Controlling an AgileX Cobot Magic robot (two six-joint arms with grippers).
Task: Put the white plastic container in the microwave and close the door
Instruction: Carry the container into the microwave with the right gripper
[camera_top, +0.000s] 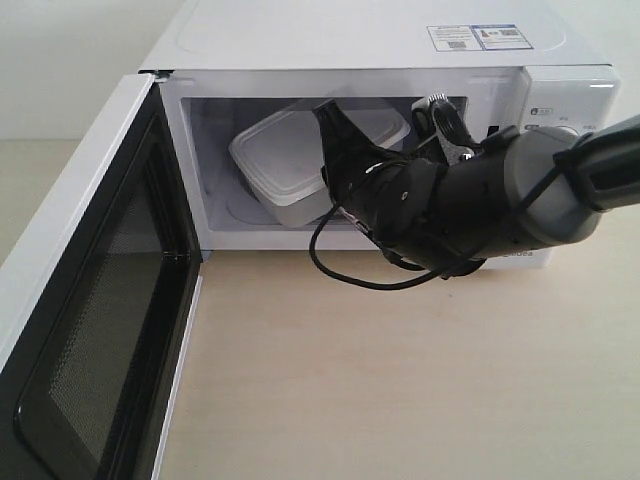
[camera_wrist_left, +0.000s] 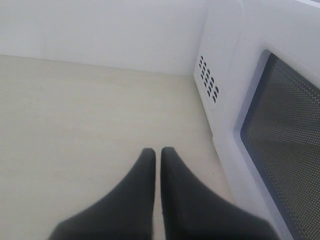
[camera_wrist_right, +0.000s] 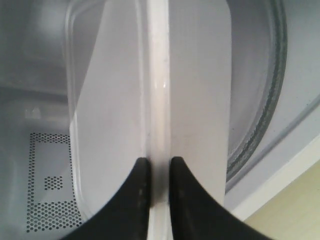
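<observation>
The container's lower edge sits inside the microwave over the glass turntable (camera_wrist_right: 265, 110) and the container would rest there, so now my right gripper releases the container.
The white plastic container (camera_top: 285, 160) hangs tilted inside the cavity of the microwave (camera_top: 370, 40), above the glass turntable (camera_wrist_right: 265, 110). My right gripper (camera_wrist_right: 159, 167) is shut on the container's rim (camera_wrist_right: 159, 100), reaching in through the opening; its black fingers (camera_top: 335, 135) show in the exterior view. The door (camera_top: 90, 310) stands wide open at the left, dark mesh window facing inward. My left gripper (camera_wrist_left: 158, 155) is shut and holds nothing, hovering over the table beside the door's outer face (camera_wrist_left: 280, 125).
The light wooden table (camera_top: 400, 380) stretches in front of the microwave. A black cable (camera_top: 340, 270) loops down from the right arm (camera_top: 520, 190) and back up to it. Vent holes (camera_wrist_left: 208, 82) dot the microwave's side.
</observation>
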